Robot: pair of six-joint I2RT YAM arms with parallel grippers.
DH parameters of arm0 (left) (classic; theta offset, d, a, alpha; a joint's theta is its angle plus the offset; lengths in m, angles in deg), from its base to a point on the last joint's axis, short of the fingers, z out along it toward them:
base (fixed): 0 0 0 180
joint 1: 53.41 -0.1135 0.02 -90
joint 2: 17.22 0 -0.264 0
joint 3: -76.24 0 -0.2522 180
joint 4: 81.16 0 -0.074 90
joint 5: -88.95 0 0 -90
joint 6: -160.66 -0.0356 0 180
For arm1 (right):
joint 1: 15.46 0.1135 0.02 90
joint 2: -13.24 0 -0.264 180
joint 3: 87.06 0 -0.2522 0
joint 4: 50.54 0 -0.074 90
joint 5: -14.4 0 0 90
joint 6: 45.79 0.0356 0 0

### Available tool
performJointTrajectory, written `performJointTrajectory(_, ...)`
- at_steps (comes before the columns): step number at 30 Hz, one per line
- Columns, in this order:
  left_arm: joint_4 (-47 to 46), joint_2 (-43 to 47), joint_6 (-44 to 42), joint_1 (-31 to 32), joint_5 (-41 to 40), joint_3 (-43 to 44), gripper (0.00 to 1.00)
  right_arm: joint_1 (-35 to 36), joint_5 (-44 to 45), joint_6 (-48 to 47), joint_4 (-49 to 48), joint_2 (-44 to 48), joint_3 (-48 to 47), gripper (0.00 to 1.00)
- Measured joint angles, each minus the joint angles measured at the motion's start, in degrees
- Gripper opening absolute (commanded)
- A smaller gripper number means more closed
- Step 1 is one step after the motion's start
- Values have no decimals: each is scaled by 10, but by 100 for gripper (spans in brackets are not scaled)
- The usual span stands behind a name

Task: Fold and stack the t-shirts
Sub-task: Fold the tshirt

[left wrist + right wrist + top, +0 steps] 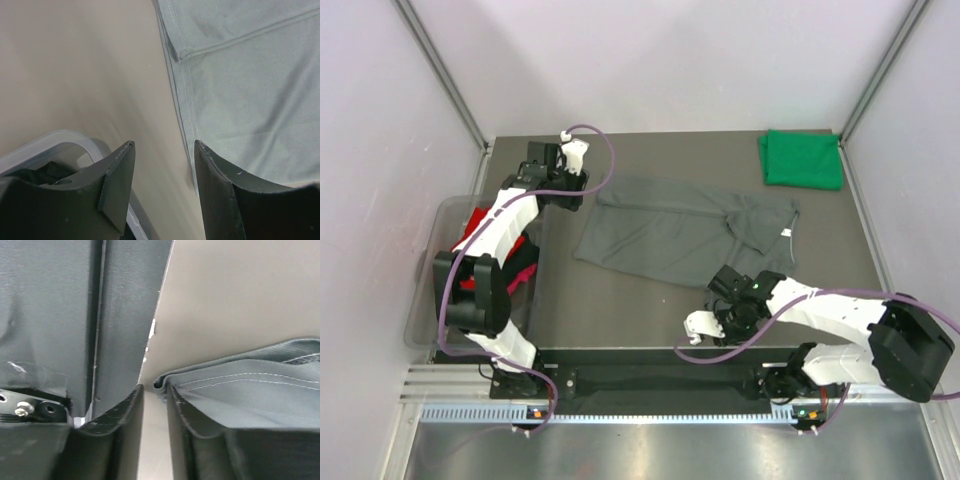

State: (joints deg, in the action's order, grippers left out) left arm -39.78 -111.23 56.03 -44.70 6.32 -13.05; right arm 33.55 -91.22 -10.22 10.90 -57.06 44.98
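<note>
My left gripper is going to grab the grey t-shirt next by its near stitched-hem corner, on the tub side. It will then fold the t-shirt's near side over.
A dark grey t-shirt (670,232) lies spread, partly folded, in the middle of the table. A bright green t-shirt (802,158) lies folded at the back right corner. A red t-shirt (475,228) and a black one (520,268) lie in the tub. My left gripper (570,195) is open and empty beside the grey shirt's far left edge (240,90); bare table shows between its fingers (165,144). My right gripper (722,287) is at the shirt's near right edge, jaws narrowly apart (154,387), with the hemmed corner (235,390) against its right finger.
A clear plastic tub (430,270) stands at the left table edge, and its rim (60,140) shows just left of my left fingers. White walls and metal posts enclose the table. A black rail (60,315) runs along the near edge.
</note>
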Motion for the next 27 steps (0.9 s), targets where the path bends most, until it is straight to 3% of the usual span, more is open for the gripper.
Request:
performJointTrajectory(5,0,0,0,0,3,0,56,3,18,10,-19,-3,0,0)
performJointTrajectory(11,16,-4,1,0,16,1,57,8,31,21,-22,17,0,0)
performJointTrajectory(17,146,-103,-1,0,38,81,56,9,42,34,-9,107,-6,0)
performJointTrajectory(27,262,-169,-6,-1,20,64,53,9,55,52,-10,121,-9,0)
